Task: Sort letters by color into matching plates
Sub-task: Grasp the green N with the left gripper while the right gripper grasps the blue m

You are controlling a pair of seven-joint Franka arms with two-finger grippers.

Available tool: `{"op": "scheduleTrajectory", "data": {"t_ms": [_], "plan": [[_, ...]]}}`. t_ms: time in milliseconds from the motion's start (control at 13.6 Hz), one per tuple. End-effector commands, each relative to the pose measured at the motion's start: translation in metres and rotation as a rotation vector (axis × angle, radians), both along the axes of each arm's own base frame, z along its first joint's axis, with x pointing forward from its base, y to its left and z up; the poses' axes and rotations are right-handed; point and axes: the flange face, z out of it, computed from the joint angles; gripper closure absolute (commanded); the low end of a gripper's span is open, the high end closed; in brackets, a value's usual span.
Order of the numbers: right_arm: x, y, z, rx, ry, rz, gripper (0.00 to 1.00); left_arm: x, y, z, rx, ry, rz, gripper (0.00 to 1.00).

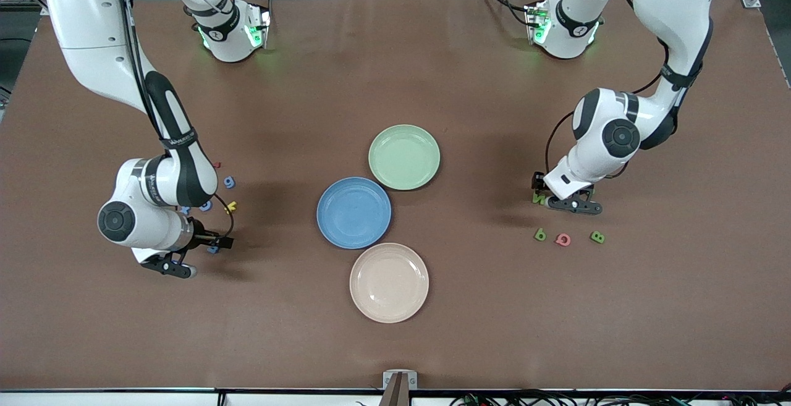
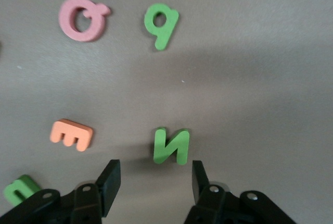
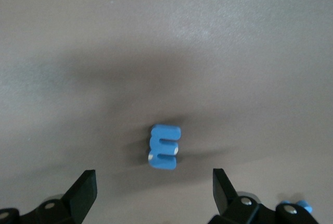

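Observation:
My right gripper grabs the blue m across its arched top and the ends of its legs next, to sort it onto the blue plate (image 1: 354, 212).
My left gripper (image 1: 556, 198) hangs low over a green N (image 1: 541, 198) toward the left arm's end of the table. In the left wrist view the gripper (image 2: 154, 182) is open, and the N (image 2: 171, 146) lies just past its fingertips. A green p (image 2: 161, 25) and part of another green letter (image 2: 20, 188) lie close by. My right gripper (image 1: 199, 251) is low over a blue m (image 1: 213, 249). Its jaws (image 3: 153, 187) are open, and the m (image 3: 164, 147) is just ahead of them. The green plate (image 1: 404, 157) and blue plate (image 1: 354, 212) sit mid-table.
A beige plate (image 1: 389, 282) lies nearest the front camera. A pink Q (image 1: 563, 239), a green p (image 1: 540, 234) and a green B (image 1: 597, 236) sit by the left gripper, with an orange E (image 2: 72, 134). A blue g (image 1: 229, 181), a blue c (image 1: 206, 206) and a yellow letter (image 1: 231, 206) lie by the right arm.

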Motion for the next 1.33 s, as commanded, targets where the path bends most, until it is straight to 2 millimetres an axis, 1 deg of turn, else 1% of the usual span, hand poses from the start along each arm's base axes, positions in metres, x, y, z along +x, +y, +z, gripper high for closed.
{"op": "scheduleTrajectory", "data": {"t_ms": [0, 221, 295, 368, 442, 516, 589, 663, 810, 958, 1031, 1105, 1252], "plan": [[0.009, -0.003, -0.004, -0.002, -0.005, -0.022, 0.00, 0.001, -0.006, -0.011, -0.002, -0.009, -0.021, 0.40], [0.010, -0.004, -0.011, -0.002, -0.022, -0.026, 0.00, 0.003, -0.007, -0.022, -0.010, -0.015, -0.017, 0.42], [0.010, -0.005, -0.012, -0.002, -0.024, -0.028, 0.02, 0.003, -0.008, -0.025, -0.013, -0.017, -0.018, 0.44], [0.010, -0.005, -0.012, -0.001, -0.027, -0.029, 0.07, 0.004, -0.008, -0.027, -0.013, -0.015, -0.018, 0.48], [0.010, -0.006, -0.016, -0.002, -0.024, -0.031, 0.14, 0.005, -0.008, -0.026, -0.014, -0.018, -0.017, 0.56], [0.010, -0.006, -0.016, -0.001, -0.028, -0.032, 0.23, 0.005, -0.008, -0.026, -0.014, -0.018, -0.016, 0.70], [0.011, -0.006, -0.016, -0.001, -0.033, -0.033, 0.33, 0.006, -0.008, -0.021, -0.014, -0.023, -0.016, 0.94], [0.011, -0.006, -0.018, -0.001, -0.030, -0.033, 0.37, 0.007, -0.010, -0.017, -0.014, -0.027, -0.019, 0.99], [0.010, -0.007, -0.019, 0.000, -0.028, -0.035, 0.46, 0.006, -0.022, 0.000, -0.016, -0.035, -0.039, 1.00], [0.010, -0.007, -0.019, 0.000, -0.028, -0.035, 0.54, -0.003, -0.046, 0.023, -0.014, -0.018, -0.065, 1.00], [0.010, -0.007, -0.019, 0.000, -0.028, -0.035, 0.58, -0.007, -0.059, 0.034, -0.016, -0.016, -0.073, 1.00], [0.011, -0.007, -0.018, 0.000, -0.033, -0.035, 0.61, -0.015, -0.077, 0.042, -0.019, -0.009, -0.060, 1.00], [0.014, -0.008, -0.015, -0.002, -0.044, -0.020, 0.74, -0.032, -0.115, 0.055, -0.030, 0.000, 0.001, 1.00]]}}
